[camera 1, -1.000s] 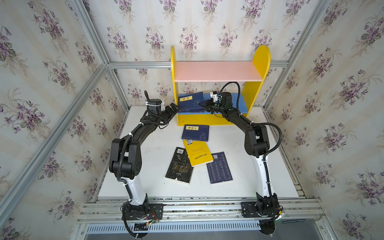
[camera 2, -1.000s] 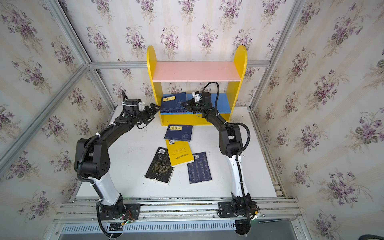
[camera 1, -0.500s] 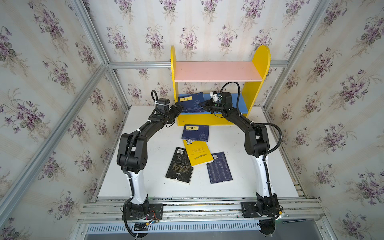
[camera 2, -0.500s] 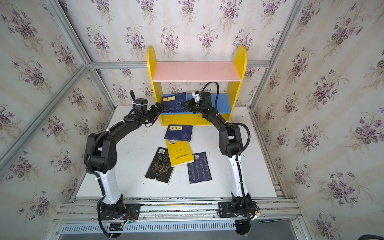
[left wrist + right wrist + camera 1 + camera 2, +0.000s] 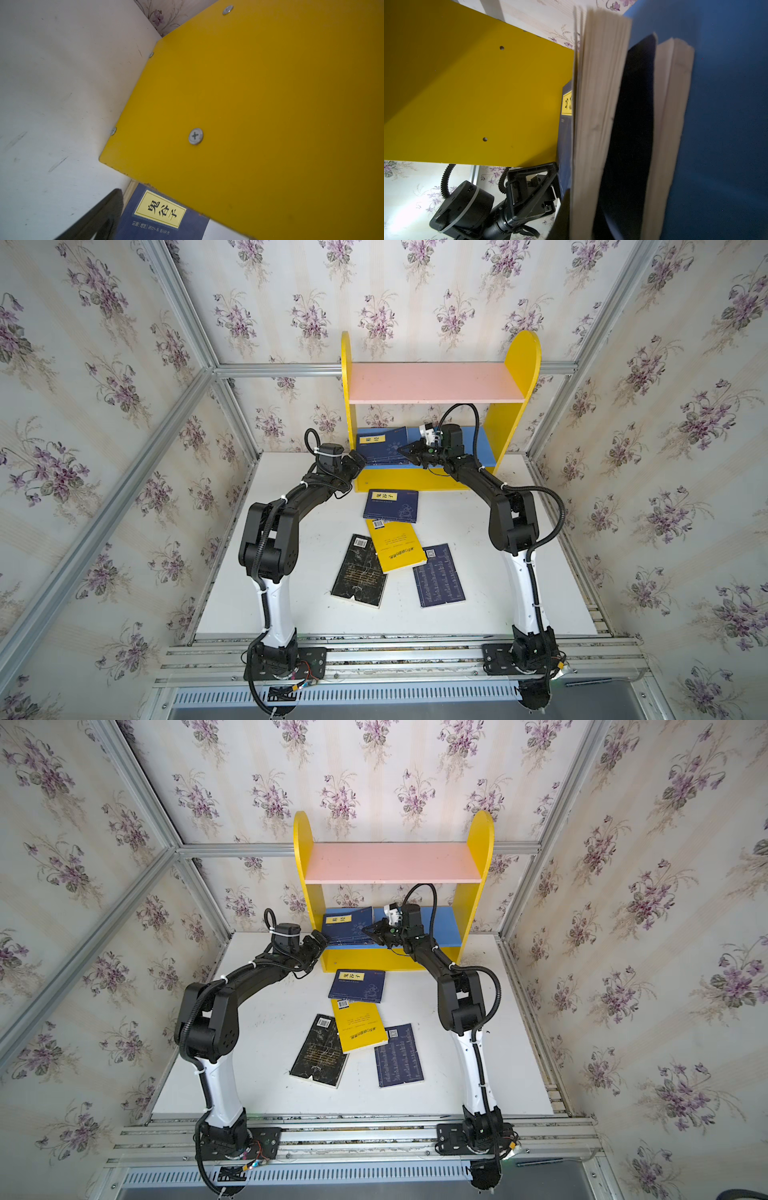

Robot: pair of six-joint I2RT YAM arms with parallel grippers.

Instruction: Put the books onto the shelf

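My right gripper is ready to let go of the upper book, since the upper book lies across the lower book, with its page block [image 5: 598,124] just above the lower cover [image 5: 636,108].
The shelf [image 5: 436,383] stands at the back of the table, with a pink upper board and a blue lower board [image 5: 440,919]. Two navy books lie stacked at the left of the lower board. My right gripper [image 5: 409,450] is shut on the right edge of the upper one [image 5: 382,443]. The right wrist view shows its page block [image 5: 598,124] between my dark fingers [image 5: 633,124], and the lower book [image 5: 670,124] against the blue board. My left gripper [image 5: 357,460] stands open at the shelf's left side panel [image 5: 249,104], close to the stack's front corner.
On the table in front of the shelf lie a navy book with a yellow label [image 5: 390,506], a yellow book [image 5: 395,545], a black book [image 5: 360,570] and a navy book face down [image 5: 438,574]. Flowered walls with metal rails enclose the table [image 5: 291,593].
My left arm has swung right, bringing its open gripper up to the shelf's left side. The right gripper has stayed put, but the back of the book in it has sunk a little.
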